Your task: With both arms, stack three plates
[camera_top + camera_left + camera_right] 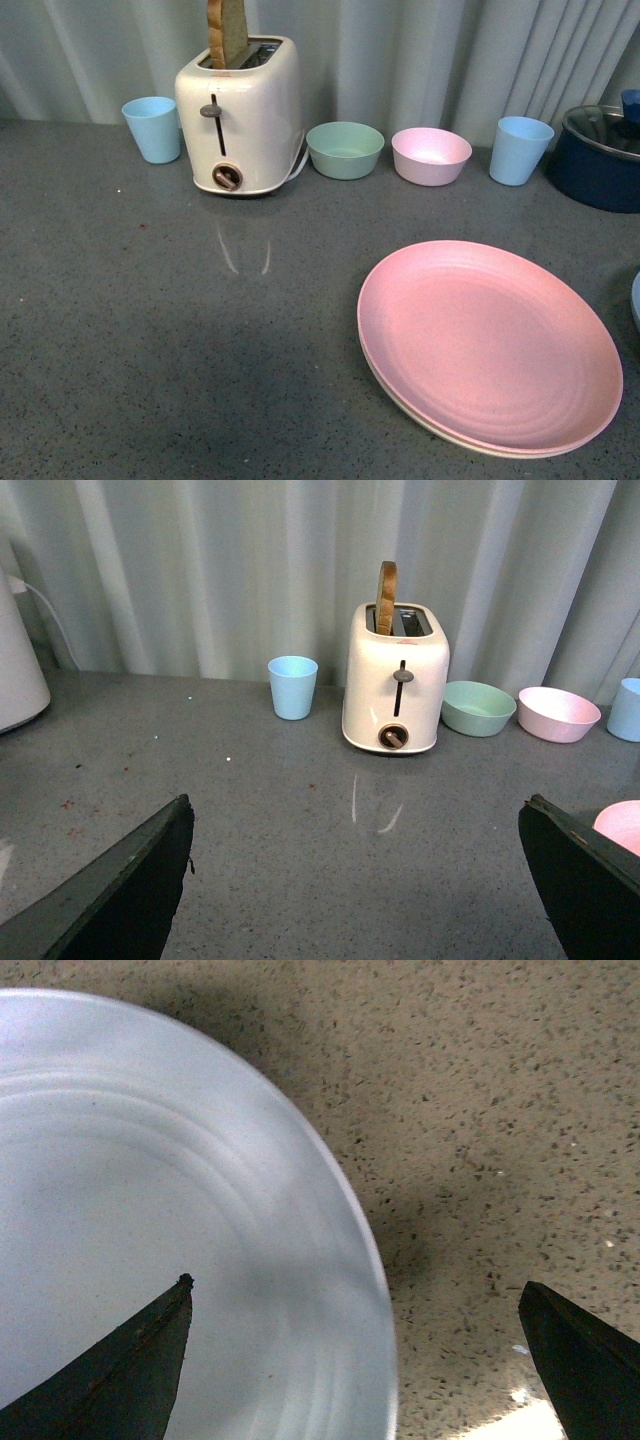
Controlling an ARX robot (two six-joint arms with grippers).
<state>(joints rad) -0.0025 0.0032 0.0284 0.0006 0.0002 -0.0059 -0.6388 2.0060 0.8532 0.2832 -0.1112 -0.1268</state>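
My open fingers are narrower than the broad side of the light blue plate, so my right gripper will next grab that plate by its outer rim (372,1285).
The pink plate (490,345) lies on the grey counter at the front right, stacked on the beige-cream plate, of which only a thin rim (440,432) shows beneath it. A sliver of the light blue plate (636,300) shows at the right edge. Neither arm appears in the front view. In the right wrist view the light blue plate (150,1210) fills one side. My right gripper (355,1360) is open just above it, its rim between the fingers and nothing held. My left gripper (355,880) is open over bare counter, with an edge of the pink plate (625,825) beside one finger (585,880).
Along the back stand a blue cup (153,128), a cream toaster (240,115) holding a bread slice, a green bowl (345,149), a pink bowl (431,155), another blue cup (520,150) and a dark blue lidded pot (600,155). A white appliance (18,670) stands far left.
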